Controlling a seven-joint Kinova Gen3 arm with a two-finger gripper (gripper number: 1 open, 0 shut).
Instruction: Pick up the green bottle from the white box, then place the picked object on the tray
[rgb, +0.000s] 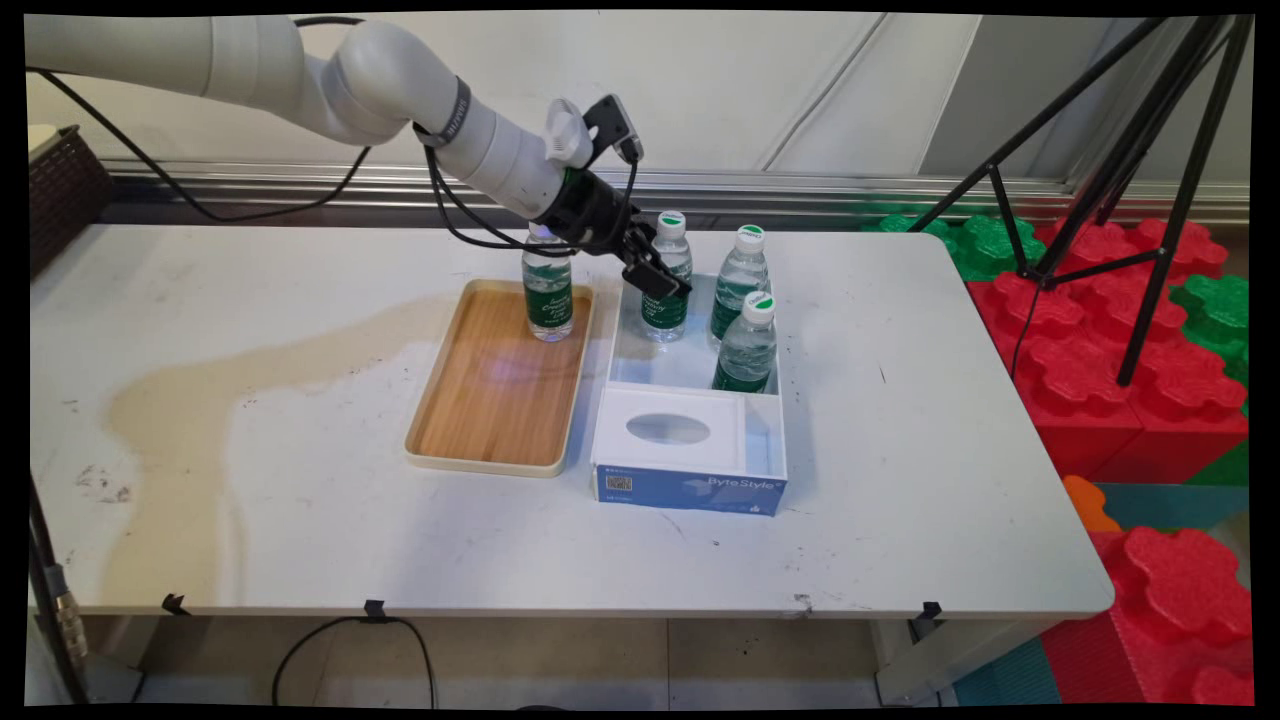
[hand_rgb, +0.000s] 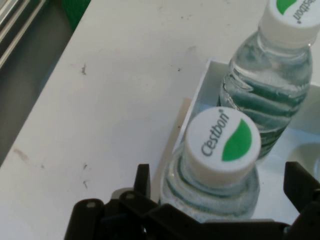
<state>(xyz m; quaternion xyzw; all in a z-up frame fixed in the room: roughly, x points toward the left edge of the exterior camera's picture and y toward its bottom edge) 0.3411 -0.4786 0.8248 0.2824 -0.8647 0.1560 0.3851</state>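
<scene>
My gripper grabs the bottle by its shoulder between cap and label (rgb: 675, 252) next, to set the water bottle on the wooden tray (rgb: 480, 420).
My gripper (rgb: 655, 272) is open and straddles the neck of a clear water bottle (rgb: 668, 300) with a green label and white cap, which stands in the back left corner of a white and blue box (rgb: 690, 490). In the hand view that bottle's cap (hand_rgb: 222, 142) sits between my gripper's (hand_rgb: 220, 192) fingers, with a gap on each side. Two more bottles (rgb: 741, 280) (rgb: 747, 345) stand in the same box; one of them (hand_rgb: 270, 90) shows beyond the cap. Another bottle (rgb: 548, 295) stands upright at the far end of a wooden tray (rgb: 480, 420) left of the box.
A white insert with an oval hole (rgb: 668, 428) fills the box's near half. The arm's brownish shadow (rgb: 200, 400) spreads over the table's left side. A black tripod (rgb: 1130, 170) and red and green foam blocks (rgb: 1100, 330) stand to the right. A dark basket (rgb: 60, 190) is at far left.
</scene>
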